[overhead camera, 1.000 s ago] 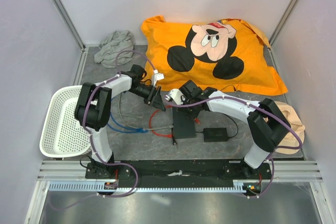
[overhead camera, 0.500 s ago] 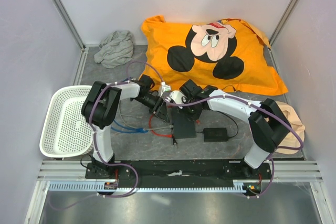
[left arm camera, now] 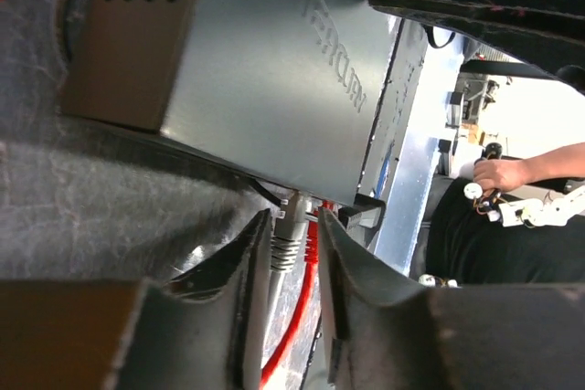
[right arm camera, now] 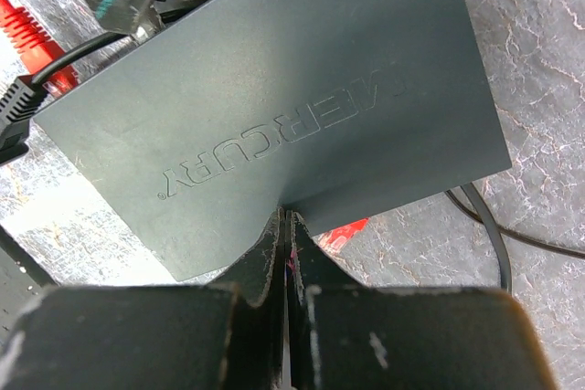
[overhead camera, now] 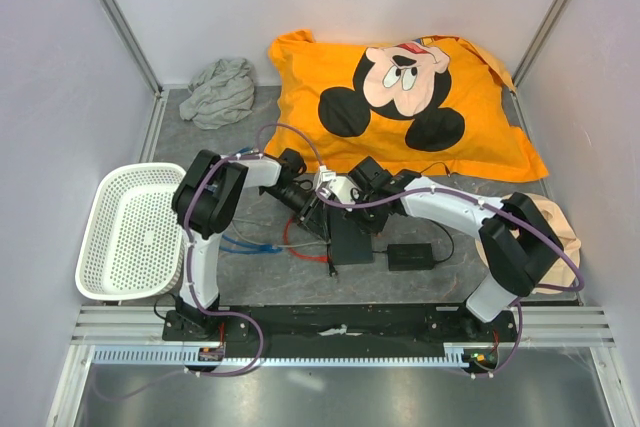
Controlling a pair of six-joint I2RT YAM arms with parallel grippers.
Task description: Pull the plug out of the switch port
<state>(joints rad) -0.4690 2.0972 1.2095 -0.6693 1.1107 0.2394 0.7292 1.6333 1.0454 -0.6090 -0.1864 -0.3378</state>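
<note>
The switch (overhead camera: 352, 239) (right arm camera: 274, 125) would stay on the tabletop if I lifted my right gripper now, because its shut fingers only press on the flat top.
The switch (overhead camera: 352, 239) is a flat black box lying mid-table; it also shows in the left wrist view (left arm camera: 265, 70) and in the right wrist view (right arm camera: 274, 107). A grey plug (left arm camera: 291, 230) and a red plug (left arm camera: 312, 231) sit in its ports. My left gripper (overhead camera: 318, 213) is open at the port edge, and in its own view (left arm camera: 293, 218) its jaws straddle the grey plug, the red one beside it. My right gripper (overhead camera: 348, 205) is shut and empty, and in its own view (right arm camera: 287, 215) its tips press on the switch's top.
A black power brick (overhead camera: 410, 256) lies right of the switch. Red cable (overhead camera: 292, 237) and blue cable (overhead camera: 245, 243) trail left. A white basket (overhead camera: 120, 237) stands at the left. An orange pillow (overhead camera: 400, 97) and a grey cloth (overhead camera: 220, 92) lie at the back.
My left arm has swung right and down, bringing its gripper from left of the switch up to the port edge, around the grey plug. The right gripper has barely moved.
</note>
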